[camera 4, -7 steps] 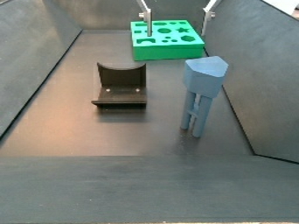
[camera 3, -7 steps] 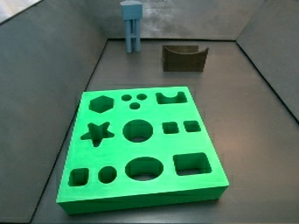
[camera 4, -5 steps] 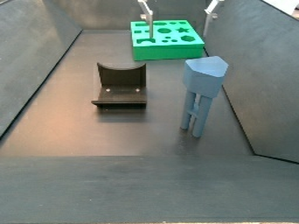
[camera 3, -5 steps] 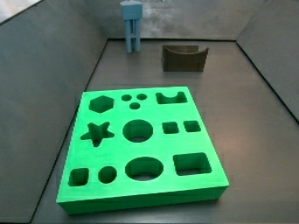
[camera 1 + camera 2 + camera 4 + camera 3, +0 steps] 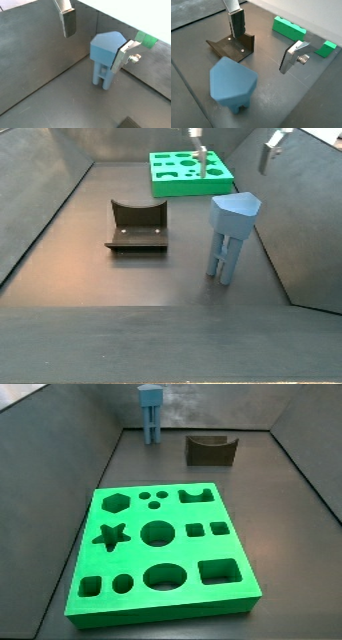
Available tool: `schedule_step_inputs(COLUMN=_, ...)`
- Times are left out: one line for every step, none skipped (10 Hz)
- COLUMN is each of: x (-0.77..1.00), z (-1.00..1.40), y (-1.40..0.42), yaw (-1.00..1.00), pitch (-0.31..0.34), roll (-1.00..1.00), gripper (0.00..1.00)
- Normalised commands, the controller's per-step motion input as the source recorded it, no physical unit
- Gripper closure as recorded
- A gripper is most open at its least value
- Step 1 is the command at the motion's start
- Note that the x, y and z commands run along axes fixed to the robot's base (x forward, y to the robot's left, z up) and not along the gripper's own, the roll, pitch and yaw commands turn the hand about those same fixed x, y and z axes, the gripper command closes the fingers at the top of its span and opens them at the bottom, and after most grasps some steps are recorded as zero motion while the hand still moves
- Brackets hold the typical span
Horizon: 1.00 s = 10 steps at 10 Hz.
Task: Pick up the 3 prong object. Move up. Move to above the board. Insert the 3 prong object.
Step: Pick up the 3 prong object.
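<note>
I should next grab the 3 prong object by its blue head, so that its prongs stay free to go into the green board.
The 3 prong object is a light-blue piece standing upright on its prongs in the far corner of the dark floor, also seen close up as the 3 prong object. The green board lies flat, its cut-outs facing up, apart from the piece. My gripper hangs open above the 3 prong object. Both fingers are well above the blue head. Nothing is held. In a wrist view the 3 prong object is below the gripper.
A dark brown U-shaped block sits on the floor near the blue piece, shown also as the block and the block. Grey walls enclose the floor, and one wall rises right behind the piece. Parts of the board show beyond the fingers.
In a side view my gripper's fingers have shifted sideways from over the board towards the spot above the blue piece. The piece, block and board have not moved.
</note>
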Motion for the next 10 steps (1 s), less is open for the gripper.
schedule_step_inputs(x=0.00, z=0.00, y=0.00, yaw=0.32, pitch=-0.139, roll=-0.21, gripper=0.00)
schedule_step_inputs(x=0.00, z=0.02, y=0.00, yaw=0.32, pitch=-0.134, roll=-0.17, gripper=0.00)
schedule_step_inputs(x=0.03, z=0.04, y=0.00, yaw=0.22, pitch=-0.164, roll=-0.25, gripper=0.00)
schedule_step_inputs(x=0.00, z=0.00, y=0.00, yaw=0.15, pitch=-0.186, roll=-0.21, gripper=0.00)
schedule_step_inputs(x=0.00, z=0.00, y=0.06, yaw=0.07, pitch=-0.124, roll=-0.16, gripper=0.00)
schedule_step_inputs(x=0.00, z=0.00, y=0.12, yaw=0.06, pitch=-0.130, roll=-0.19, gripper=0.00)
schedule_step_inputs(x=0.03, z=0.00, y=0.13, yaw=0.07, pitch=-0.140, roll=-0.22, gripper=0.00)
schedule_step_inputs(x=0.03, z=0.00, y=0.11, yaw=0.11, pitch=-0.194, roll=-0.25, gripper=0.00)
schedule_step_inputs(x=0.00, z=0.00, y=0.09, yaw=0.16, pitch=-0.234, roll=-0.25, gripper=0.00)
schedule_step_inputs(x=0.00, z=0.00, y=0.04, yaw=0.07, pitch=-0.246, roll=-0.34, gripper=0.00)
